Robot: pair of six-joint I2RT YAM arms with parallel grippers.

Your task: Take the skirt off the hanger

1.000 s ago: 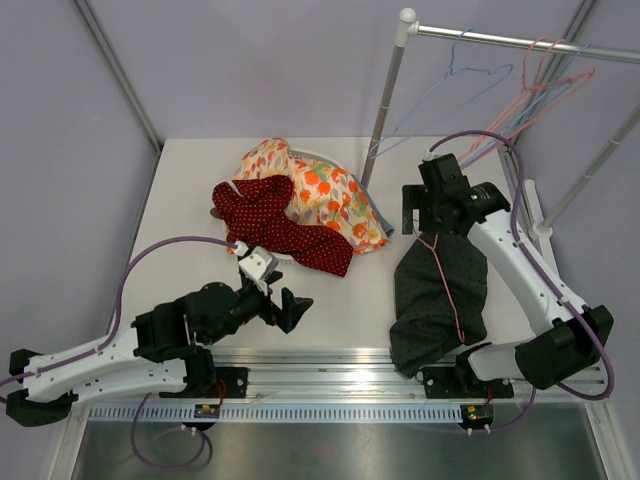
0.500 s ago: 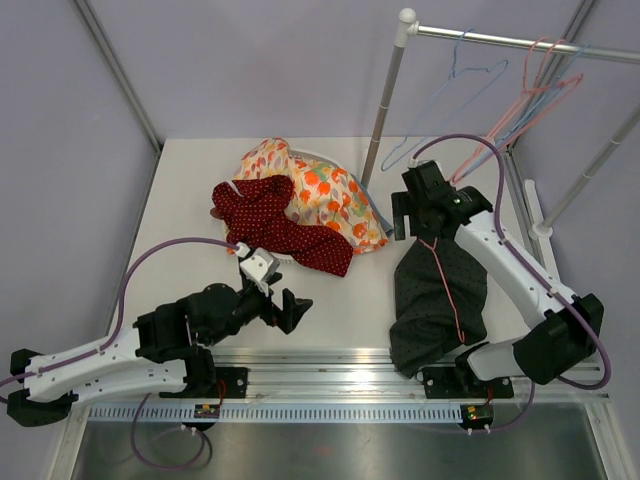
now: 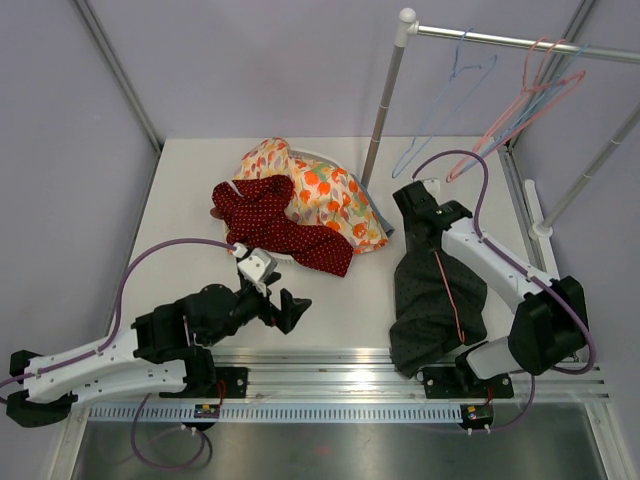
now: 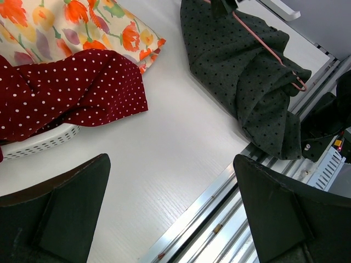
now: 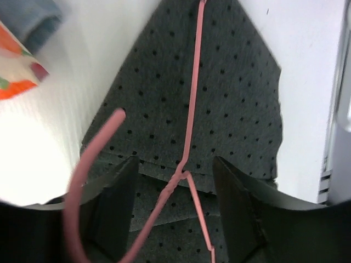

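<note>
The dark grey skirt (image 3: 440, 300) needs to come off the pink hanger, so my left gripper will reach it and pull it off by its cloth edge (image 3: 400, 341).
A dark grey dotted skirt (image 3: 440, 300) lies on the table at the right, still on a pink wire hanger (image 3: 447, 290). My right gripper (image 3: 412, 205) is open at the skirt's top end. In the right wrist view the hanger's twisted neck (image 5: 181, 178) sits between the open fingers (image 5: 118, 203), and the hook (image 5: 82, 181) curves off to the left over the skirt (image 5: 230, 98). My left gripper (image 3: 287, 306) is open and empty near the front rail. It looks across at the skirt (image 4: 247, 82) and hanger (image 4: 269, 49).
A white basket (image 3: 262, 258) at mid table holds a red dotted cloth (image 3: 275, 225) and a floral cloth (image 3: 320, 195). A clothes rail (image 3: 500, 40) with spare wire hangers (image 3: 520, 95) stands at the back right, its post (image 3: 385, 100) close to the right arm.
My right gripper has moved left and toward the table, onto the top of the skirt and hanger neck. The left arm has not moved.
</note>
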